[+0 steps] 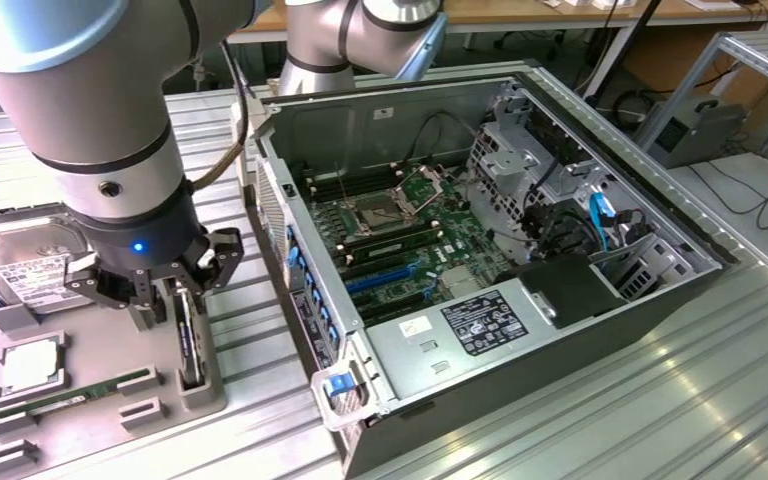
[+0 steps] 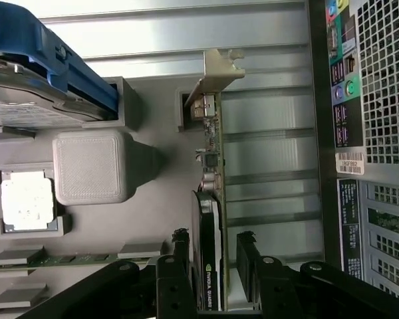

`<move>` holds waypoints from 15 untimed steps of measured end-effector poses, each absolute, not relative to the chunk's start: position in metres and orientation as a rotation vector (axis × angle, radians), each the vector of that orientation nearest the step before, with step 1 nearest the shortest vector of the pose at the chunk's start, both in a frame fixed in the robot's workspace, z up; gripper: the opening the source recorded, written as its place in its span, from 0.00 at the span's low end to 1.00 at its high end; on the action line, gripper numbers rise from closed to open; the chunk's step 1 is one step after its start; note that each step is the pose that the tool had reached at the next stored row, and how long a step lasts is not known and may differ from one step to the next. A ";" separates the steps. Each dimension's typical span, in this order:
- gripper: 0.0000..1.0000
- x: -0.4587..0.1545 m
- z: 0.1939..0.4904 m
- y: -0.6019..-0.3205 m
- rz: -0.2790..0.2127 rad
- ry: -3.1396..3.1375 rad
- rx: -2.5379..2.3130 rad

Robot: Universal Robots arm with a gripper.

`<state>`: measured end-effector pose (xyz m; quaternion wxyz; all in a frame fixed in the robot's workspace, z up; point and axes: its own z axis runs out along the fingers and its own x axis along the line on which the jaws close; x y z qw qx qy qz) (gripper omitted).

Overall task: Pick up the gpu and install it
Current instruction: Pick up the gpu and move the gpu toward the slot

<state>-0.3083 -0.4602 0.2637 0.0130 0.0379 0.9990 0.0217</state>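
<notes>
My gripper grabs the GPU by its flat fan-cover end [image 1: 191,340] next, since small parts stick out along the board near the bracket.
The gpu [image 1: 193,352] stands on edge in a slot of the grey holder tray [image 1: 208,396] at the exterior view's left. In the wrist view the gpu [image 2: 211,219] is a thin card, and its silver bracket [image 2: 217,69] is at the end away from me. My gripper [image 1: 173,300] hangs right over the card. Seen from the wrist, the gripper [image 2: 213,239] is open, with one black finger on each side of the card's near end. A small gap shows between the fingers [image 2: 246,247] and the card.
The tray also holds a silver hard drive [image 1: 24,265], a CPU [image 1: 31,368] and a green memory stick [image 1: 71,397]. The open computer case [image 1: 531,110], with blue motherboard slots [image 1: 384,275], lies to the exterior view's right. Its rear panel [image 2: 379,133] is close beside the tray.
</notes>
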 end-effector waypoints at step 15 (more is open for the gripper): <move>0.42 -0.308 0.248 -0.460 0.067 3.113 0.118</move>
